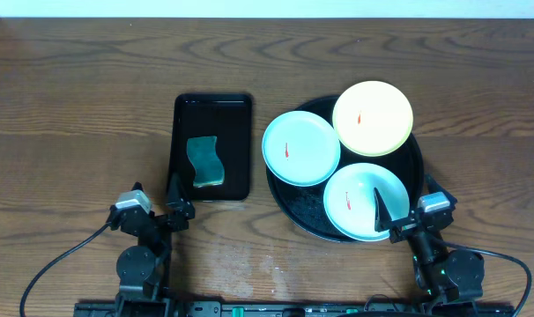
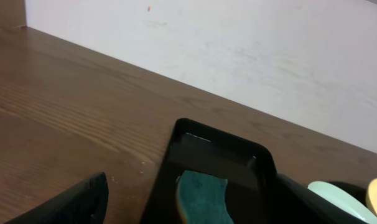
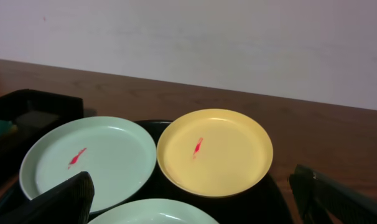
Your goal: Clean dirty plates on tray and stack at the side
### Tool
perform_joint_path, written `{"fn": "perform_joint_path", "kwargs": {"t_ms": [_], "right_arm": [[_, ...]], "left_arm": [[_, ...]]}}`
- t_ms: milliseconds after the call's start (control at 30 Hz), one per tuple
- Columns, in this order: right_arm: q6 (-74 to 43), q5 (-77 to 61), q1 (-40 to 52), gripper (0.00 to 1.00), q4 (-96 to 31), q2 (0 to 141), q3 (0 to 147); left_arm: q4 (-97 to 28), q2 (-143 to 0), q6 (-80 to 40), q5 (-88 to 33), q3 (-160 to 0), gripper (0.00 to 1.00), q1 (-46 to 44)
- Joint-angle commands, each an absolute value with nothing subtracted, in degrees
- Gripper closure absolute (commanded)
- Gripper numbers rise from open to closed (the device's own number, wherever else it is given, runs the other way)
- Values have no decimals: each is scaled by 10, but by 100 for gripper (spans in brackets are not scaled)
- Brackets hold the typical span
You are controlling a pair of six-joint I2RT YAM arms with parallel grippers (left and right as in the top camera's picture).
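Observation:
The green sponge needs its ends free to clean plates, so my left gripper needs to reach and grab it from above across its narrow middle [image 1: 206, 162] [image 2: 204, 203].
The large round black tray [image 1: 414, 167] holds three plates, each with a small red smear. The pale yellow plate [image 1: 373, 118] is at the back, one pale blue plate [image 1: 301, 148] overlaps the tray's left rim, and another pale blue plate [image 1: 359, 201] is at the front. My right gripper [image 1: 406, 204] is open and empty, raised well above the tray's front right, over the near plate's edge. In the right wrist view the gripper [image 3: 195, 202] faces the yellow plate [image 3: 213, 152], the left blue plate [image 3: 89, 162] and the near blue plate [image 3: 151, 213]. My left gripper [image 1: 154, 198] is open and empty.
A small rectangular black tray [image 1: 212, 145] with a green sponge [image 1: 204, 162] lies left of the round tray. In the left wrist view my left gripper [image 2: 191, 208] frames the sponge [image 2: 204, 196] in that tray [image 2: 238, 152]. A white wall stands behind the wooden table.

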State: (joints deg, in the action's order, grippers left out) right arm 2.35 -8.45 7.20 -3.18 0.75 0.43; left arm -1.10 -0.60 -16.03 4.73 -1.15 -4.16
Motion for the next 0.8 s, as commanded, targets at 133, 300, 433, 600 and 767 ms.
{"fn": "perform_joint_path", "kwargs": {"t_ms": [133,300,433,600,767], "right_arm": [[7,-82,76,1,-32,9,3],[-27,-77,75,1,-30,9,22],[-32,-75,74,1,-36,36,89],[-32,-80,74,1,-75,160,243],[-31,-94,74,1,-227,355,470]], "left_arm": [[-28,-3,-153,-8,-3,16,-39],[28,-5,-137,-11,-29,16,-39],[4,-45,-123,-11,-102,16,-39],[-122,-188,-123,-11,-271,16,-39],[-289,-381,-123,-44,-492,16,-39]]}}
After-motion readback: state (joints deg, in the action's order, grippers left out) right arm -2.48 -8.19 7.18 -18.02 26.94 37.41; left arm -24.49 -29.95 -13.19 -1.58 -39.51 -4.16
